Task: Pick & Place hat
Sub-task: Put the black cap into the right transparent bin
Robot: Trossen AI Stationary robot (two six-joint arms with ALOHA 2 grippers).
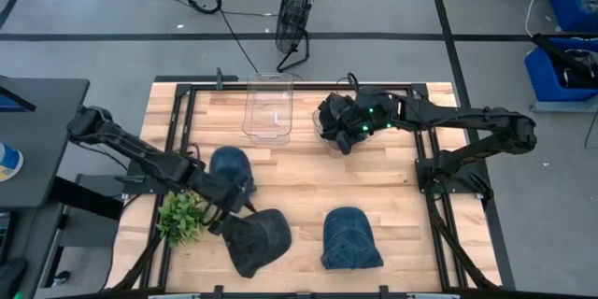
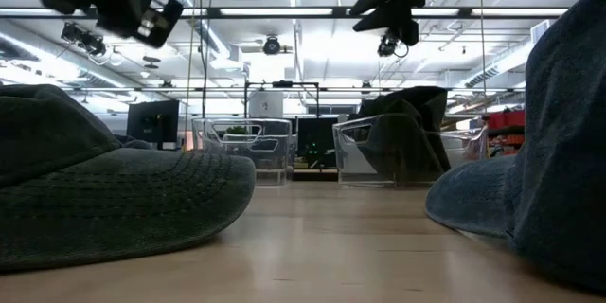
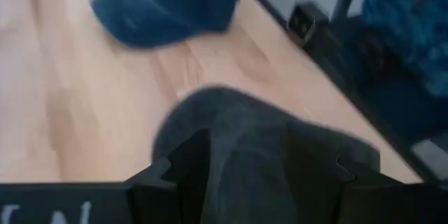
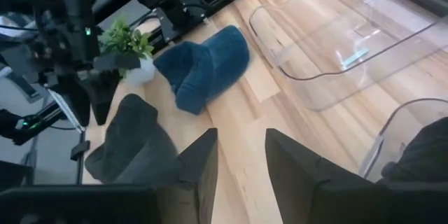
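Observation:
The dark grey cap needs to go in a clear bin, so the left gripper should next pick it up by the front of its top (image 1: 250,234).
A dark grey cap (image 1: 259,241) lies flat on the table near its near edge, filling the left of the low view (image 2: 95,189). My left gripper (image 1: 222,213) hangs open just above the cap's left side (image 3: 259,133), one finger on either side of it and clear of it (image 3: 269,175). A blue cap (image 1: 232,166) lies farther back, and a denim cap (image 1: 350,238) sits to the right. My right gripper (image 1: 338,135) is open and empty (image 4: 241,161), raised over a clear bin (image 2: 379,151) that holds a dark cap (image 2: 412,133).
An empty clear bin (image 1: 269,107) stands at the far edge, left of the bin under my right gripper. A small green plant (image 1: 182,215) sits at the left edge beside my left arm. Bare wood lies between the caps at mid-table.

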